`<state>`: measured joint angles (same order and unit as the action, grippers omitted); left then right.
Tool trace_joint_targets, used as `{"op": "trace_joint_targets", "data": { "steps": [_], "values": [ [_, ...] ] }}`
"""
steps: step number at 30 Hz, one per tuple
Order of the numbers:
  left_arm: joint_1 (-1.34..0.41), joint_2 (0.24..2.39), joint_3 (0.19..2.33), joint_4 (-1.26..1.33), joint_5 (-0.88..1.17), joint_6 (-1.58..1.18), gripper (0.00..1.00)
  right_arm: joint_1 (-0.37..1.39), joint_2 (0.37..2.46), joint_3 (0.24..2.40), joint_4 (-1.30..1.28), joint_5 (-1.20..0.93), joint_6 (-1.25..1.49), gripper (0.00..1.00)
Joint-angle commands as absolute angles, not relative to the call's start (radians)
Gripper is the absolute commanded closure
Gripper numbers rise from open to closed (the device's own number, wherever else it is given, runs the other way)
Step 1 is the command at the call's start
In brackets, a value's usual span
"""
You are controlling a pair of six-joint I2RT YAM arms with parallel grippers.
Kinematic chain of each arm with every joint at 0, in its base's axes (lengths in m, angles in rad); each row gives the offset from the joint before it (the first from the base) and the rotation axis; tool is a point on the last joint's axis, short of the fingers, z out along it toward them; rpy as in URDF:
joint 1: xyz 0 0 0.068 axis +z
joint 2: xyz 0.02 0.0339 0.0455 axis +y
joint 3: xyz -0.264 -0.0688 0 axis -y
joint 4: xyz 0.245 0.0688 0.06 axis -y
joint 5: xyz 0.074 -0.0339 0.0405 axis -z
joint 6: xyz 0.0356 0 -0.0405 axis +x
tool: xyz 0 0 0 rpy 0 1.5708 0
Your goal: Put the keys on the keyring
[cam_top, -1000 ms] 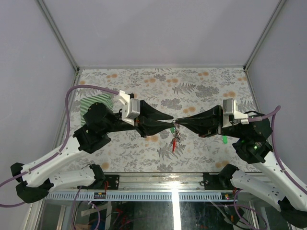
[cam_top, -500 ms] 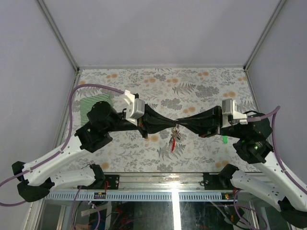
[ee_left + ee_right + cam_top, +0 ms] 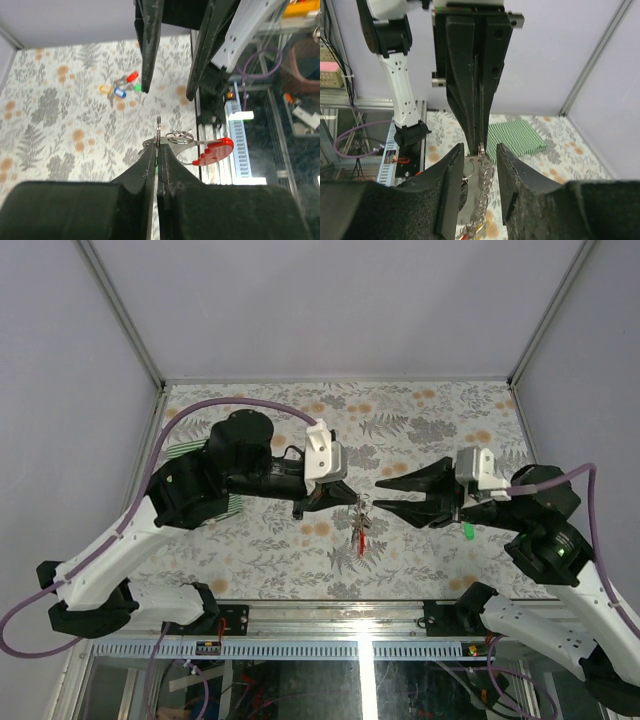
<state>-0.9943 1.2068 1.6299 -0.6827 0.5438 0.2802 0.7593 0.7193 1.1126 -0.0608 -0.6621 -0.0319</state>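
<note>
I need to put the keys on the keyring, so my right gripper needs to grab the keyring by its thin wire ring next.
The keyring hangs over the middle of the table, a metal strip with rings and a red tag. My left gripper is shut on one ring of it. A thin chain hangs down from it. My right gripper stands open just to the right; in the right wrist view the keyring lies between its fingers without touching them. Loose keys with red, yellow, blue and green heads lie on the table; the top view shows only a green head beside the right arm.
A green striped cloth lies at the left edge, partly under the left arm, and appears behind the grippers in the right wrist view. Grey walls close the table on three sides. The near edge holds a cable tray.
My right gripper has opened and let go of the keyring. The left gripper has shut on the keyring, and its arm has swung up and turned.
</note>
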Motion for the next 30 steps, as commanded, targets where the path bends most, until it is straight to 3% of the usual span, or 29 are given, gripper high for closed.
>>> {"op": "trace_joint_targets", "data": {
  "steps": [1, 15, 20, 27, 30],
  "values": [
    [-0.997, 1.285, 1.793, -1.0, 0.466, 0.421, 1.0, 0.76, 0.769, 1.156, -0.175, -0.61, -0.061, 0.6],
    [-1.01, 1.404, 1.95, -1.186, 0.419, 0.489, 1.0, 0.76, 0.884, 1.164, -0.209, -0.797, -0.035, 0.57],
    [-1.012, 1.403, 1.95, -1.187, 0.421, 0.49, 1.0, 0.761, 0.897, 1.156, -0.203, -0.808, -0.033, 0.59],
    [-1.018, 1.41, 1.953, -1.187, 0.435, 0.493, 1.0, 0.76, 0.91, 1.169, -0.215, -0.8, -0.051, 0.69],
    [-1.02, 1.411, 1.956, -1.187, 0.431, 0.495, 1.0, 0.761, 0.913, 1.17, -0.225, -0.797, -0.058, 0.68]
  ]
}}
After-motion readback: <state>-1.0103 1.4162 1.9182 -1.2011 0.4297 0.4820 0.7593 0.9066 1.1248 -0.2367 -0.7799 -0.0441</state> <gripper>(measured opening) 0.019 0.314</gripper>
